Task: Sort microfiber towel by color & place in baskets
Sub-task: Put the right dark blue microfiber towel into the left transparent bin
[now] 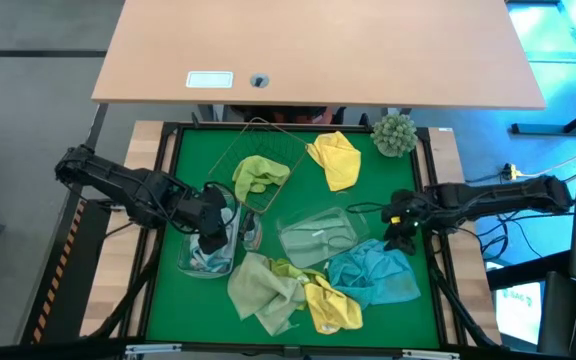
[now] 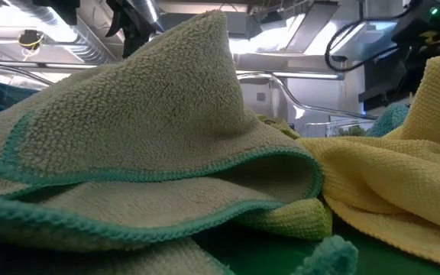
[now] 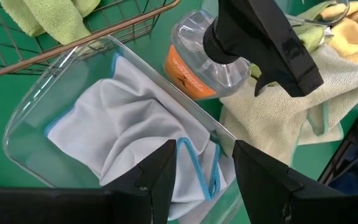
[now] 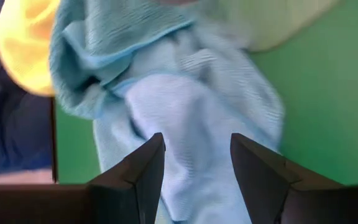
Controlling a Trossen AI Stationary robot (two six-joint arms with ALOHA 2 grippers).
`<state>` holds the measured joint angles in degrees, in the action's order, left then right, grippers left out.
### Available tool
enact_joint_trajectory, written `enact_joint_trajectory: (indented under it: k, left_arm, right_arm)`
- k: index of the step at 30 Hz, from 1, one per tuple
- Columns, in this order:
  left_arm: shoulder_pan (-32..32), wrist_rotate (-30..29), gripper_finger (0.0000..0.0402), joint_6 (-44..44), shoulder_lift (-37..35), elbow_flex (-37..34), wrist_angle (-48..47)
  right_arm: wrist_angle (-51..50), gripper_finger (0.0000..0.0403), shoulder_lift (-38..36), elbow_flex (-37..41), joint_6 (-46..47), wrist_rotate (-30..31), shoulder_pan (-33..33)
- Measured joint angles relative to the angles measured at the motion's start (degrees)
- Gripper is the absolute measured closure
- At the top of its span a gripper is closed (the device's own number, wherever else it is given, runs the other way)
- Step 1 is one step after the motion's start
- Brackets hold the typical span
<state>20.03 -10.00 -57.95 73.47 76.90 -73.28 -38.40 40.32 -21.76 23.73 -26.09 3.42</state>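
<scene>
My right gripper grabs the teal blue towel by its bunched fold (image 1: 396, 272) (image 4: 180, 149) next, to sort it into the grey-blue towels' basket.
My left gripper (image 1: 213, 236) (image 3: 204, 177) stands open, pointing down over a clear plastic basket (image 3: 55, 106) at the table's left. A light grey-blue towel (image 3: 135, 124) lies crumpled in that basket, and nothing is between the fingers. My right gripper (image 1: 400, 236) (image 4: 197, 168) is open over the teal blue towel (image 1: 373, 275) (image 4: 185, 99) lying on the mat at the right. A lime green towel (image 1: 258, 175) lies in the wire basket (image 1: 268, 140). Nothing lies in the middle clear basket (image 1: 318, 238). A heap of olive (image 1: 263, 290), lime and yellow (image 1: 330, 308) towels lies at the near edge.
A clear spray bottle with an orange label and black trigger (image 3: 213, 59) stands beside the left basket. A yellow towel (image 1: 336, 160) and a fuzzy plant ball (image 1: 395, 133) sit at the far right. In the low view, the olive towel (image 2: 151, 153) fills the foreground.
</scene>
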Motion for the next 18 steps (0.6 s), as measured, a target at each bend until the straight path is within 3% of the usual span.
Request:
enact_joint_trajectory:
  k: [3,10,18]
  left_arm:
    - [0.0,0.0,0.0248,-0.6,0.0,0.0,0.0]
    - [0.0,0.0,0.0248,-1.7,0.0,0.0,0.0]
    - [0.0,0.0,0.0248,-1.7,0.0,0.0,0.0]
  right_arm:
    - [3.1,0.0219,1.6,0.0,-0.1,2.6,5.3]
    - [5.9,0.0219,7.0,0.0,0.3,16.1,16.6]
    - [9.3,0.0224,16.8,0.0,0.2,18.0,23.2]
